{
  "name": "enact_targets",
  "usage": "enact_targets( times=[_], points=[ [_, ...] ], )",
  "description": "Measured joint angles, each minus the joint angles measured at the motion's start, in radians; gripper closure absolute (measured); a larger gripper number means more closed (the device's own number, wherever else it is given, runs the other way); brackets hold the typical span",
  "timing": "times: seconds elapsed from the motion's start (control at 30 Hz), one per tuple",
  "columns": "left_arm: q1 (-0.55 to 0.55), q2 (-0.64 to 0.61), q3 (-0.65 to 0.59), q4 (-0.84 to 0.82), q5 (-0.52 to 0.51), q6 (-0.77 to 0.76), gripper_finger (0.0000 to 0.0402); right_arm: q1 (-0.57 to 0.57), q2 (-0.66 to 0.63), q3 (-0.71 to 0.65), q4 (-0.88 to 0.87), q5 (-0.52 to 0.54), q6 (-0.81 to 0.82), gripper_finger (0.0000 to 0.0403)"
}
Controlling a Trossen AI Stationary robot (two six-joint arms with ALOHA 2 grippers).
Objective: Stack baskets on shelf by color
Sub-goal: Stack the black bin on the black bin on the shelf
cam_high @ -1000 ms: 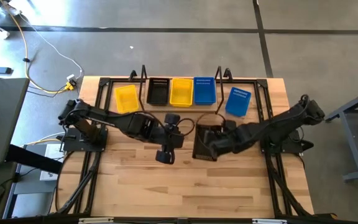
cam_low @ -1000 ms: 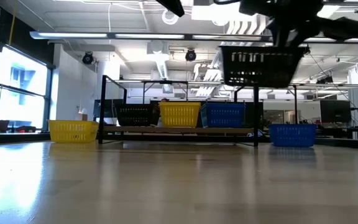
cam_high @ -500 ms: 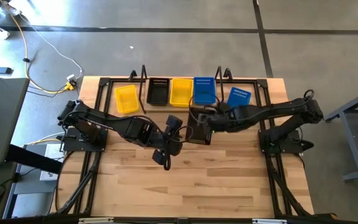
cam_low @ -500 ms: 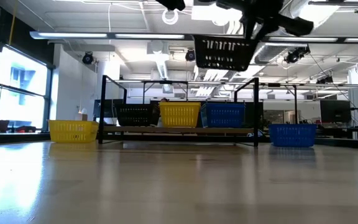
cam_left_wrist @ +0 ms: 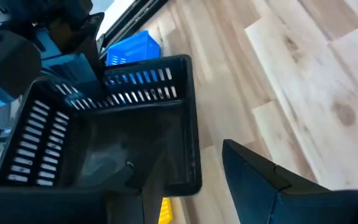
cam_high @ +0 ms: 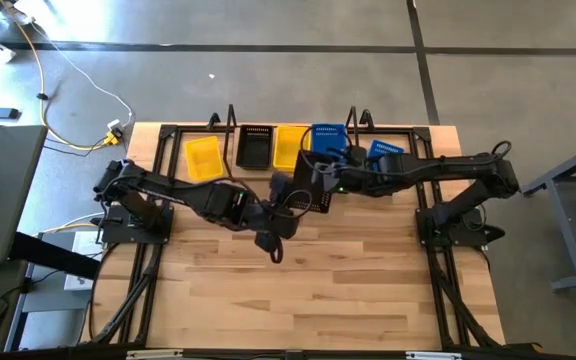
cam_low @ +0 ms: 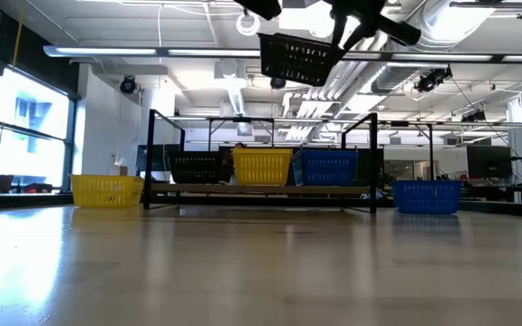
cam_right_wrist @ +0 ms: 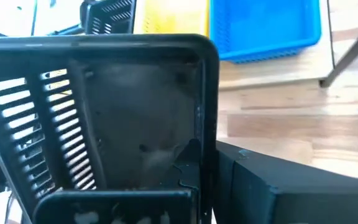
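Observation:
The robot should stack the lifted basket with the black basket on the shelf, so its left gripper should next grab the lifted basket by its rim (cam_left_wrist: 194, 160) beside a corner.
My right gripper (cam_high: 320, 185) is shut on a black basket (cam_high: 308, 192) and holds it high in the air (cam_low: 297, 59), just on the near side of the shelf (cam_low: 261, 188). On the shelf plank stand a black basket (cam_high: 255, 147), a yellow one (cam_high: 290, 147) and a blue one (cam_high: 328, 143). A second yellow basket (cam_high: 203, 158) lies on the table left of the shelf, and a second blue one (cam_high: 388, 152) lies to its right. My left gripper (cam_high: 280, 215) is open, close by the held basket's near left corner (cam_left_wrist: 188, 177). My right gripper holds the black basket by one side wall (cam_right_wrist: 209, 134), one finger inside and the other finger (cam_right_wrist: 278, 186) outside. It comes roughly level from the table's right. The basket is lifted clear and tilted (cam_low: 297, 59). My left gripper: I cannot tell whether it touches the basket.
The shelf's black wire uprights (cam_low: 152, 154) (cam_low: 373, 158) frame the plank. The two arms meet close together above the table's middle (cam_high: 288, 205). Bare wood lies toward the near edge (cam_high: 298, 300). Black frame rails run along both table sides (cam_high: 143, 280).
My right gripper has carried the black basket up, toward the far edge and leftward, from over the table's middle to just in front of the shelf. The basket now hangs higher and more tilted. My left gripper has stayed near the table's middle.

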Motion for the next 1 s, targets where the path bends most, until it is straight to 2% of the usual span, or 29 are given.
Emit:
enact_targets(
  times=[0.3,0.53,0.87,1.0],
  points=[
    [0.025,0.006,-0.001,-0.019,0.001,0.036,0.0257,0.001,0.000,0.002,0.036,-0.010,-0.034,0.0403],
    [0.018,0.006,-0.001,-0.063,0.000,0.036,0.0257,-0.010,0.000,0.068,0.027,-0.009,-0.096,0.0403],
    [0.034,0.006,-0.001,-0.059,-0.113,0.033,0.0257,-0.003,0.000,0.110,0.063,-0.015,-0.127,0.0403],
    [0.063,0.006,-0.001,-0.059,-0.107,0.028,0.0259,0.017,0.000,0.109,0.100,-0.021,-0.144,0.0403]
  ],
)
